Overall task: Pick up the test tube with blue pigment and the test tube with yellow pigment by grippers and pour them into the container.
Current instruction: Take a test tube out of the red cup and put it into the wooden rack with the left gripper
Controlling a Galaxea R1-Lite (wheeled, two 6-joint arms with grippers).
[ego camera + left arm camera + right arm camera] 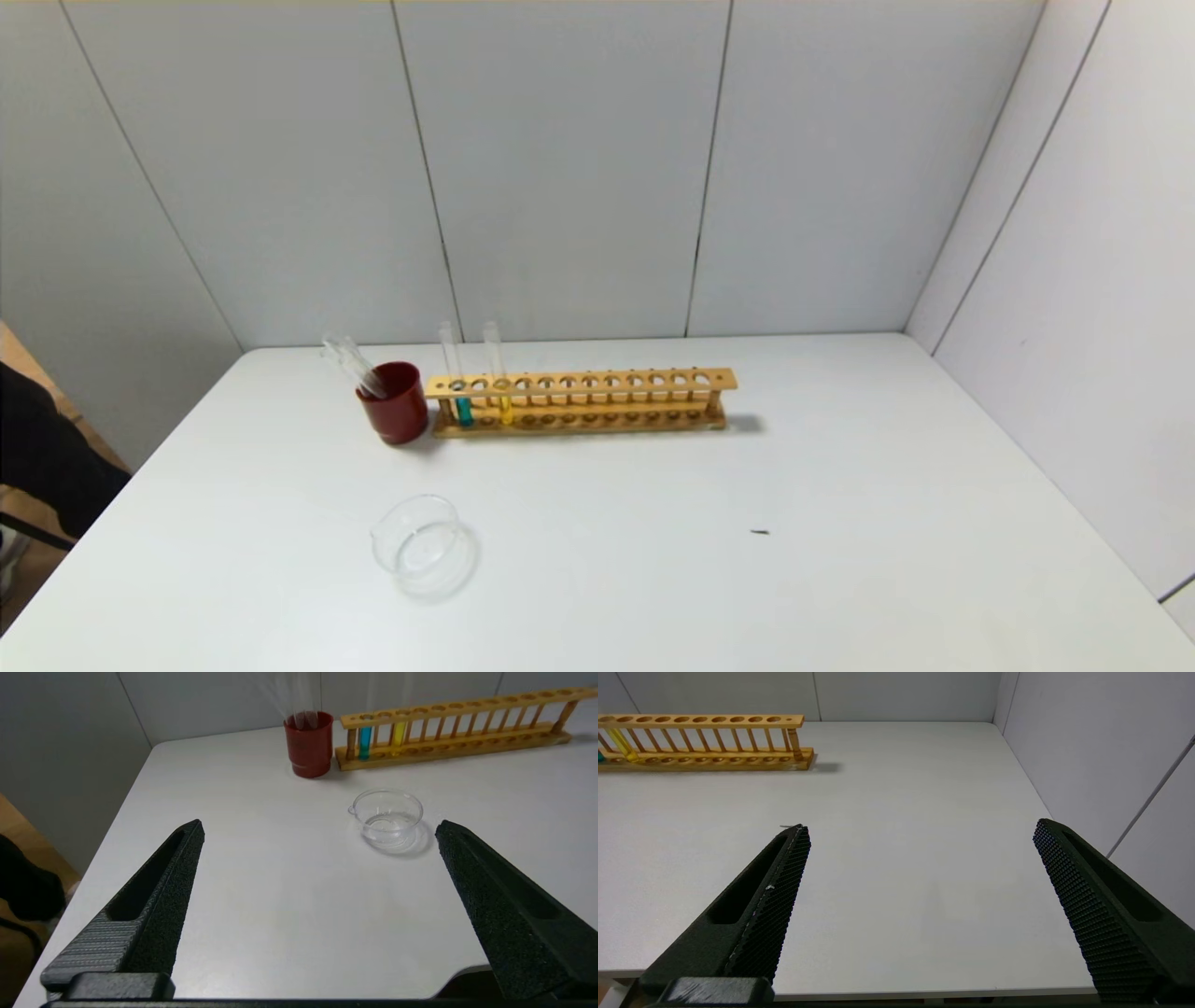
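The rack's wooden bars close around the lower half of the blue test tube. My left gripper needs to grab the tube next by its bare upper end [450, 349].
The test tube with blue pigment [462, 408] stands upright near the left end of a wooden rack [597, 382], and it shows in the left wrist view [365, 742]. The test tube with yellow pigment [504, 407] stands beside it [398, 735] [620, 743]. The clear glass container [425, 546] sits on the table in front of the rack [387, 816]. My left gripper [320, 828] is open and empty, back near the table's front edge. My right gripper [920, 828] is open and empty over the right front of the table. Neither gripper shows in the head view.
A dark red cup [396, 401] holding plain clear tubes [350, 362] stands just left of the rack. The white table [840, 523] is walled at the back and right. A small dark speck [759, 532] lies right of centre.
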